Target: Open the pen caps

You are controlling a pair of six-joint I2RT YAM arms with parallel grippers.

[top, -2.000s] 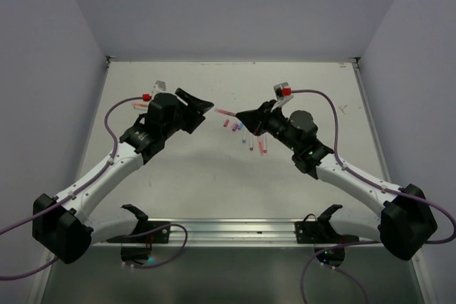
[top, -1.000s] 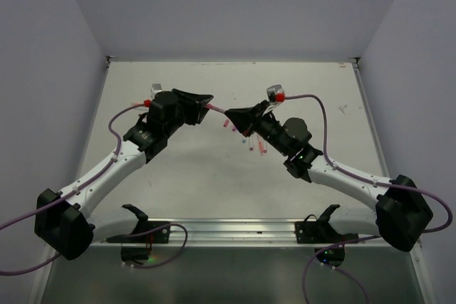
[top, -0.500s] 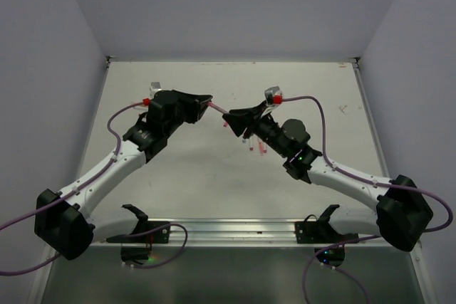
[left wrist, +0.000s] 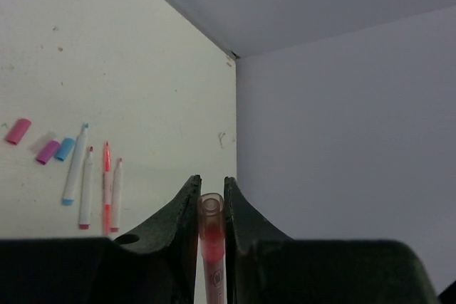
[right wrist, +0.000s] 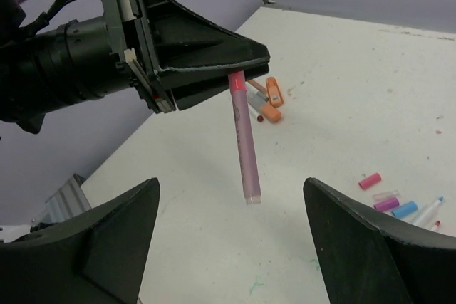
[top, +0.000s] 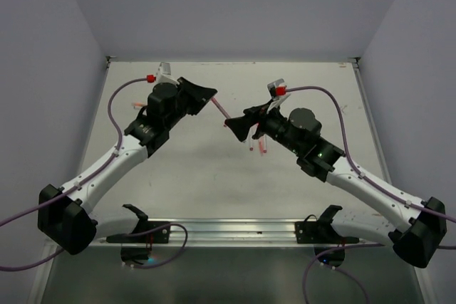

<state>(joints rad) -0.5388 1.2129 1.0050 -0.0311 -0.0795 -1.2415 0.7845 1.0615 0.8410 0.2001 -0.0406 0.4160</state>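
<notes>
The left gripper holds one end of the pen. The cap needs to be opened, so the right gripper next needs to grab the pale pink pen's loose end (top: 227,115) (right wrist: 250,189).
My left gripper (top: 211,95) is shut on one end of a pale pink pen (top: 221,108), held above the table. In the left wrist view the pen (left wrist: 211,229) shows a red inside and sits pinched between the fingertips (left wrist: 189,197). My right gripper (right wrist: 231,184) stands wide open, facing the left gripper (right wrist: 258,58). The pen (right wrist: 243,140) hangs down with its free end between the open fingers, touching neither. Loose pink (right wrist: 369,181), purple (right wrist: 387,204) and blue (right wrist: 404,209) pen caps lie on the table. Whether the held pen still wears a cap I cannot tell.
Two orange markers (right wrist: 273,103) lie on the table behind the held pen. Several thin pens (left wrist: 87,184) lie side by side next to the pink cap (left wrist: 18,131), purple cap (left wrist: 48,152) and blue cap (left wrist: 65,149). The side wall (left wrist: 342,126) rises on the right.
My right gripper has opened, let go of the pen and drawn back a little. My left gripper has closed on the pen and shifted slightly up and right.
</notes>
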